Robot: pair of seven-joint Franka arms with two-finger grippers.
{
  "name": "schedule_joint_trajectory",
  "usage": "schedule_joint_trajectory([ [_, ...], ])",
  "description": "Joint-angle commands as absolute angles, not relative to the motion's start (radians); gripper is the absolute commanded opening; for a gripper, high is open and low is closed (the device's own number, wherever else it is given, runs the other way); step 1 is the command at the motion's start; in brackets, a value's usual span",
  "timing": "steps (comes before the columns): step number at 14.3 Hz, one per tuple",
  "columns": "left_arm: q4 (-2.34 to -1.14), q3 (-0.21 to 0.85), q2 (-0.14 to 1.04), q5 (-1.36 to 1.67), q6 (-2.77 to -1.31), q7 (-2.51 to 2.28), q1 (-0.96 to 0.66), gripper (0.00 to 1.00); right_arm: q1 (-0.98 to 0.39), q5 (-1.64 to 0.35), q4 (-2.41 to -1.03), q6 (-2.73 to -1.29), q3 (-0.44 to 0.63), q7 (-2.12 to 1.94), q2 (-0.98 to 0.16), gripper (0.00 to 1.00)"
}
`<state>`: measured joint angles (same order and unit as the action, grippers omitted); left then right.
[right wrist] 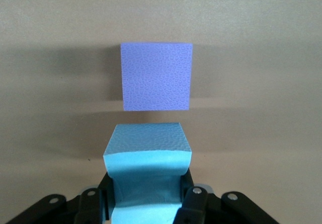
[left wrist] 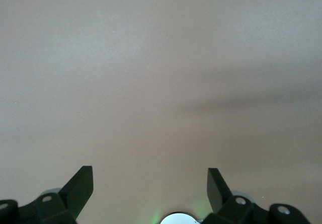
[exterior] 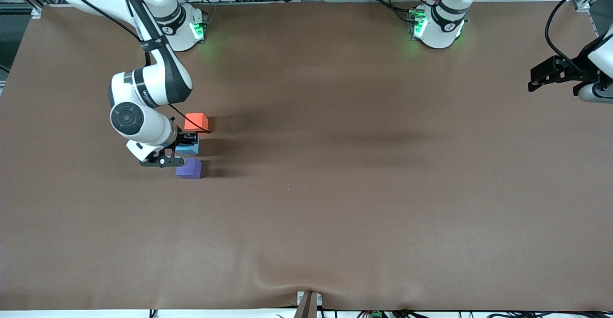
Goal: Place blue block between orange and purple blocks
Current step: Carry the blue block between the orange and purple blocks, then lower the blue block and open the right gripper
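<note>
I need to keep holding the blue block with my right gripper and lower it about 6 cm until it touches the table before I let go, because the blue block's lower edge [exterior: 190, 153] [right wrist: 148, 124] is above the table beside the purple block.
The sky-blue block [exterior: 188, 149] sits in the gap between the orange block [exterior: 196, 121] and the purple block [exterior: 188, 168], toward the right arm's end of the table. My right gripper [exterior: 188, 141] is shut on it, and the arm partly hides it. In the right wrist view the blue block [right wrist: 147, 146] is squeezed between the fingers of the right gripper [right wrist: 146, 196], with the purple block [right wrist: 156, 77] just past it and a narrow gap between them. I cannot tell whether the blue block touches the table. My left gripper [exterior: 539, 81] is open and empty.
The brown table cover [exterior: 335, 188] is bare around the three blocks. My left gripper [left wrist: 150, 176] waits over bare cover at the left arm's end of the table. The arm bases stand along the table's back edge.
</note>
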<state>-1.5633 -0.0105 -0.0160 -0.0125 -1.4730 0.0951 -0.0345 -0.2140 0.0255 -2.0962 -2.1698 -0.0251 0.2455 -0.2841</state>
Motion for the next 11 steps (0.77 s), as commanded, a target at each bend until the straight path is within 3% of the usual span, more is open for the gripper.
schedule_joint_trajectory([
  [1,-1.554,-0.011,-0.012,-0.005,-1.465,0.101,-0.035,1.0,-0.204,0.023,-2.152,-2.223,-0.035,0.239,-0.264,0.0],
  [4,-1.554,-0.011,-0.012,-0.006,-1.466,0.101,-0.034,1.0,-0.19,0.023,-2.224,-2.351,-0.034,0.239,-0.274,0.0],
  [11,-1.554,-0.011,-0.012,-0.006,-1.466,0.101,-0.035,1.0,-0.186,0.023,-2.223,-2.367,-0.035,0.25,-0.308,0.0],
])
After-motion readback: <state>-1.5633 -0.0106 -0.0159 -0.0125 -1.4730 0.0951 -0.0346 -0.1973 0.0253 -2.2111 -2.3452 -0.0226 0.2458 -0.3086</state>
